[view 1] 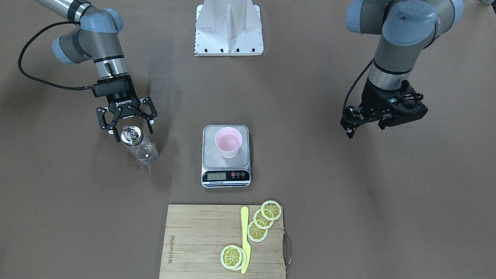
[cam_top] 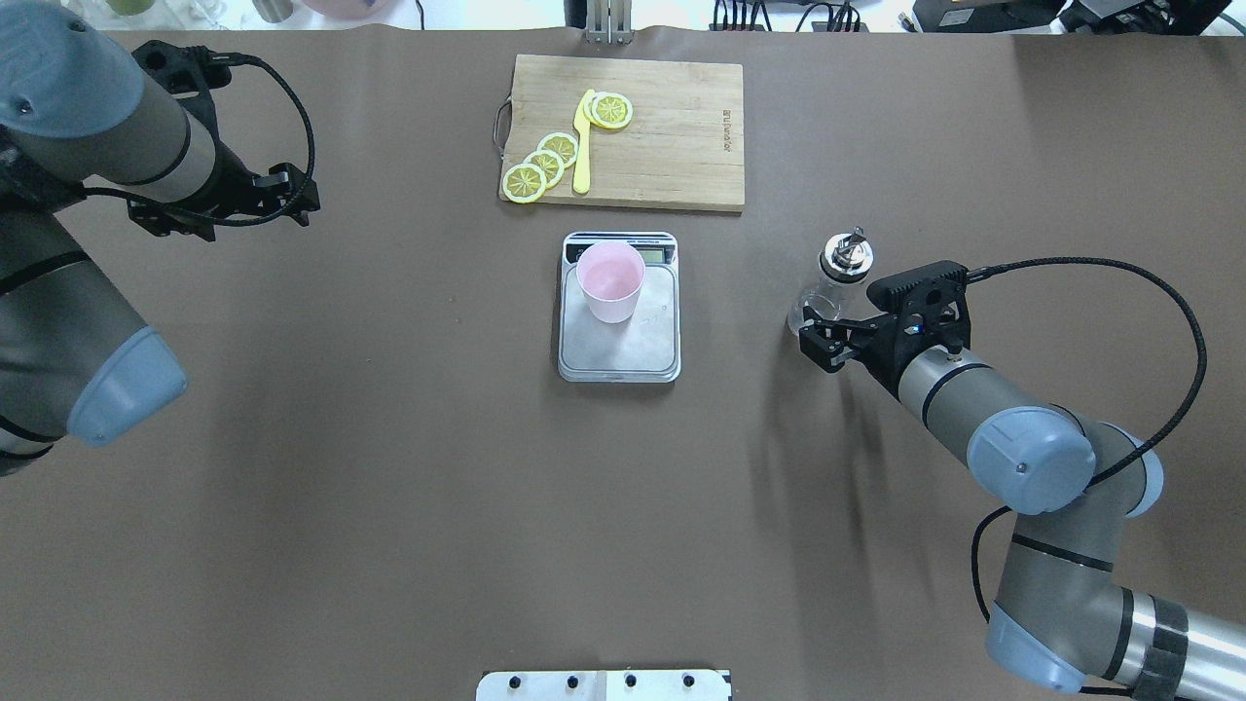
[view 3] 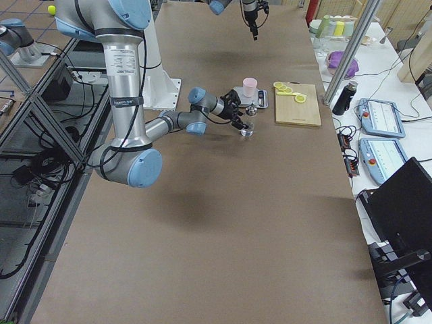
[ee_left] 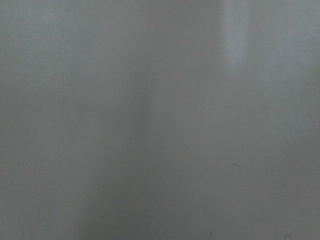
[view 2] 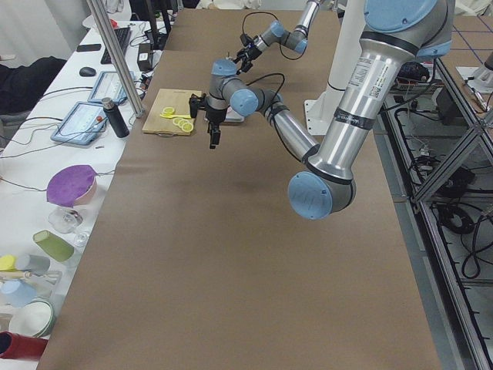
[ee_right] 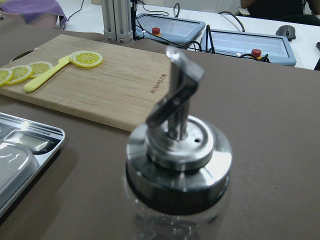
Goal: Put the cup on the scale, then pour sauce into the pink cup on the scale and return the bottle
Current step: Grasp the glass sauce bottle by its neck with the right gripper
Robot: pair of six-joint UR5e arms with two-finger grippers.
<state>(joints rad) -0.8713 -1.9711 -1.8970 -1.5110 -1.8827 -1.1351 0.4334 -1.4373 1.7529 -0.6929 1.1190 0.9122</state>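
Observation:
The chrome cap's back is all that the fingers reach, and the glass body [view 1: 144, 151] [ee_right: 175, 222] is ahead, so my right gripper should move forward before it closes on the bottle.
The pale pink cup [view 1: 228, 142] stands upright on the steel platform of the scale [view 1: 211, 157], toward its far side in the overhead view [cam_top: 610, 282]. The clear glass bottle [view 1: 140, 146] with its chrome pourer cap [ee_right: 177, 145] stands on the table to the robot's right of the scale. My right gripper [view 1: 127, 124] is open just behind the bottle on the robot's side, fingers spread beside the cap and not closed on it. My left gripper [view 1: 366, 130] hangs far off on the other side above bare table, apparently open and empty. The sauce is not discernible.
A wooden cutting board [view 1: 201, 240] with several lemon slices [view 1: 263, 221] and a yellow knife [view 1: 245, 236] lies beyond the scale from the robot. The white robot base [view 1: 228, 31] sits at the table's near edge. The left wrist view shows only table.

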